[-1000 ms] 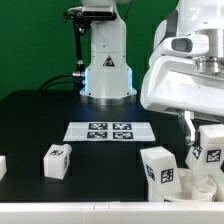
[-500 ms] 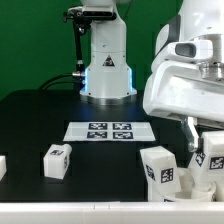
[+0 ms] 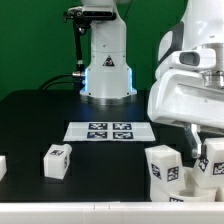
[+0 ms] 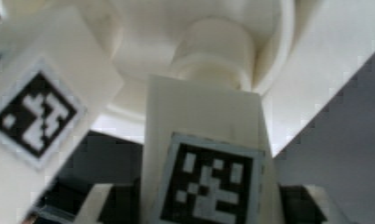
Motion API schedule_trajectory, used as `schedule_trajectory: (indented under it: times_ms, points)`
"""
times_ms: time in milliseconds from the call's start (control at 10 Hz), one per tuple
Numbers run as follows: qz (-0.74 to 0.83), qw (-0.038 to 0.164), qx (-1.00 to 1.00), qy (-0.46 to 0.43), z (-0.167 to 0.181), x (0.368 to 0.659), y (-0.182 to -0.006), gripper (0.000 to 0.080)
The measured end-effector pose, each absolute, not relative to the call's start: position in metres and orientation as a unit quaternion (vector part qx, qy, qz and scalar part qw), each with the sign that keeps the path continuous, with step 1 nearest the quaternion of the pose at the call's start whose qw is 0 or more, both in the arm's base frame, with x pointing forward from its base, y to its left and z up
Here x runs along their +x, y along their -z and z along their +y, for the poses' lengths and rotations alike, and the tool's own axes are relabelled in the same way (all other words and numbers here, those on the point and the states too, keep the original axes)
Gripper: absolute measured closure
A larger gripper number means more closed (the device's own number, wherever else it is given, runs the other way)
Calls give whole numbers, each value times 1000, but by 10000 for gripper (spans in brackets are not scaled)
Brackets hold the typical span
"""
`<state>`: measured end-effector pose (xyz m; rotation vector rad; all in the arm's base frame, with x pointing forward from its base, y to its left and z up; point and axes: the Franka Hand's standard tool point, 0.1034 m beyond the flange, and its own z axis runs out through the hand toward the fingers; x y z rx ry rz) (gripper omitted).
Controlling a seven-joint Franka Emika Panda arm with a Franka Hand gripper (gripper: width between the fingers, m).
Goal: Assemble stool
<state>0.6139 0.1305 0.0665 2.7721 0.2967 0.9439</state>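
The gripper should open now, as the rounded end of the held leg is in the white seat and the leg would stand there.
My gripper (image 3: 207,148) is at the exterior view's lower right, shut on a white stool leg (image 3: 213,158) with a tag. In the wrist view the leg (image 4: 210,150) stands between my fingers (image 4: 106,205), its rounded end against the white round seat (image 4: 326,60). The seat (image 3: 203,186) shows only partly, low at the right edge. A second tagged leg (image 3: 161,165) stands right beside it; I cannot tell whether it is joined. A third leg (image 3: 57,160) lies apart at the lower left.
The marker board (image 3: 110,130) lies mid-table. The robot's white base (image 3: 106,60) stands behind it. Another white piece (image 3: 2,166) is cut off at the left edge. The arm's bulk hides the right side of the table.
The arm and the held leg have shifted a little toward the exterior view's right. The leg beside the seat has edged right too.
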Motion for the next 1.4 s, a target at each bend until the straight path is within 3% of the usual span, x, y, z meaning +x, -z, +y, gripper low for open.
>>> schedule_trajectory:
  times_ms: [500,600,700,1000,1200,1300,1400]
  points:
    - [96,102,938,-316,131,610,-62,473]
    - [94,101,941,-310,131,611,-63,302]
    - [82,89,948,-294,135,616,-76,183]
    - [43,44,963,-263,137,625,-119,151]
    - [-7,12,988,-155,129,625,-128,151]
    - [-12,9,992,-124,125,630,-133,151]
    - [-19,18,994,-108,124,628,-125,151]
